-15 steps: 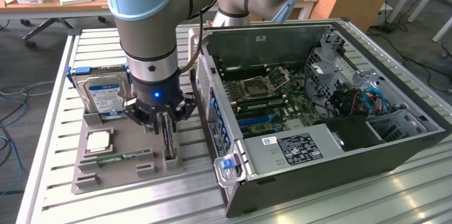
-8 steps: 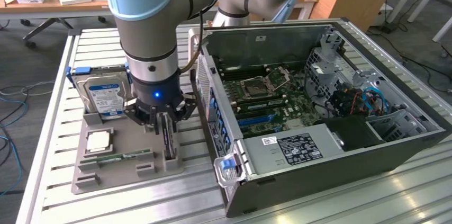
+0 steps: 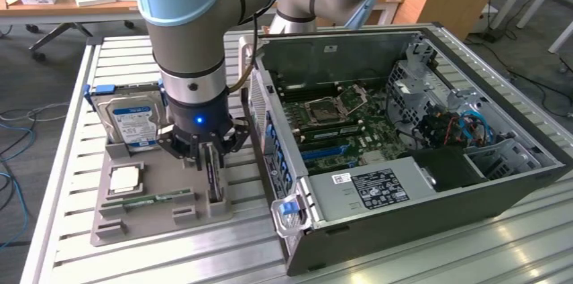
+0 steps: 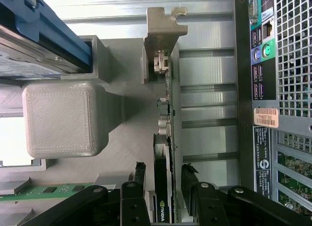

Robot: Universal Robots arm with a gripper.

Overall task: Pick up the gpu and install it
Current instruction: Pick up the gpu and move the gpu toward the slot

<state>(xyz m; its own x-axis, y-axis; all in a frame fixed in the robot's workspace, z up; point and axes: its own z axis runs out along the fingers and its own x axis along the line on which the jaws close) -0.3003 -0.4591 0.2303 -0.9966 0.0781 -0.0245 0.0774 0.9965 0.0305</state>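
Note:
I should next grab the GPU by its NVIDIA-labelled end [image 4: 162, 199], so the GPU's silver bracket [image 4: 163, 30] stays free to fit the computer case.
The gpu [image 3: 214, 175] stands on edge in a slot of the grey holder tray [image 3: 143, 220], near the exterior view's left of the open computer case [image 3: 501, 183]. My gripper [image 3: 209, 153] reaches down over it. In the wrist view the gpu [image 4: 166, 113] appears edge-on, with its silver end bracket [image 4: 165, 26] at the far end. My gripper [image 4: 164, 171] is open and straddles the card. One black finger [image 4: 140, 174] sits on each side of it, with a narrow gap to the card on both sides.
On the tray also sit a silver hard drive [image 3: 134, 119] upright at the back, a processor chip [image 3: 123, 180] and a green memory stick [image 3: 157, 198]. The case's rear panel [image 4: 287, 89] runs close beside the tray. Everything rests on a slatted metal table [image 3: 72, 163].

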